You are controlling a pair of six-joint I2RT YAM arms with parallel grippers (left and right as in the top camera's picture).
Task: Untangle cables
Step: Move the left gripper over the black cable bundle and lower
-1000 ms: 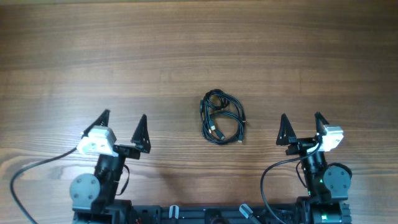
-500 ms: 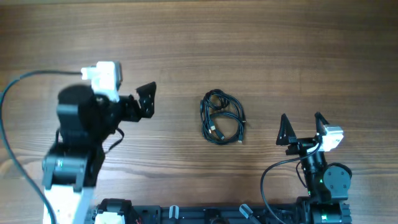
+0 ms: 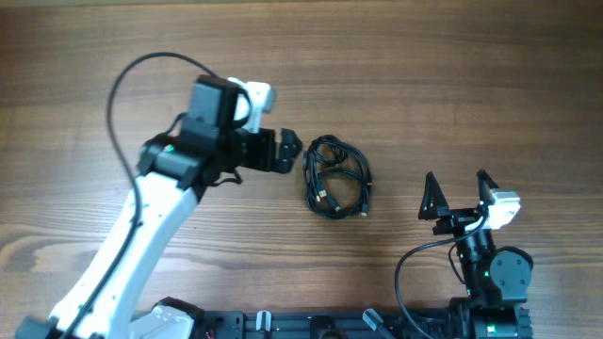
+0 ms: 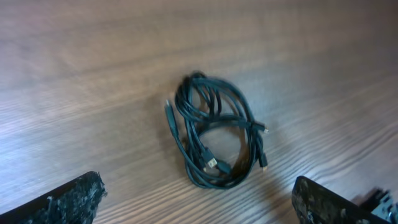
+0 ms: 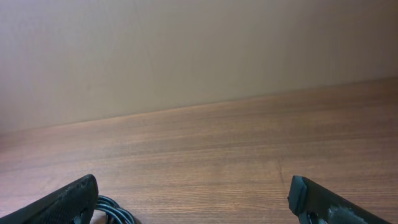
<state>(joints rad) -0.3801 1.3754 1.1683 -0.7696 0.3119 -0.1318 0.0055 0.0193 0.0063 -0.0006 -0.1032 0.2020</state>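
I will grab the cables by their looped far side (image 3: 329,144) (image 4: 204,84) with my left gripper, so plug ends stay free for my right gripper to untangle.
The cables (image 3: 314,184) lie as one tangled bundle of thin black cords with small plug ends on the wooden table (image 3: 452,75), at its middle. My left gripper (image 3: 285,152) hovers just left of the bundle, open and empty. In the left wrist view the cables (image 4: 211,163) lie ahead of my left gripper (image 4: 196,200), between its wide-spread fingers (image 4: 62,202). My right gripper (image 3: 459,193) stands open near the front edge, right of the bundle. In the right wrist view only an edge of the cables (image 5: 112,209) shows beside the left finger of my right gripper (image 5: 193,190).
A thick black camera cable (image 3: 132,85) loops over the left arm (image 3: 141,235). A plain wall (image 5: 199,50) rises behind the table's far edge.
My left arm has swung up from the front left and reached right, bringing its open gripper close to the bundle's left side. The right arm and the cables have not moved.
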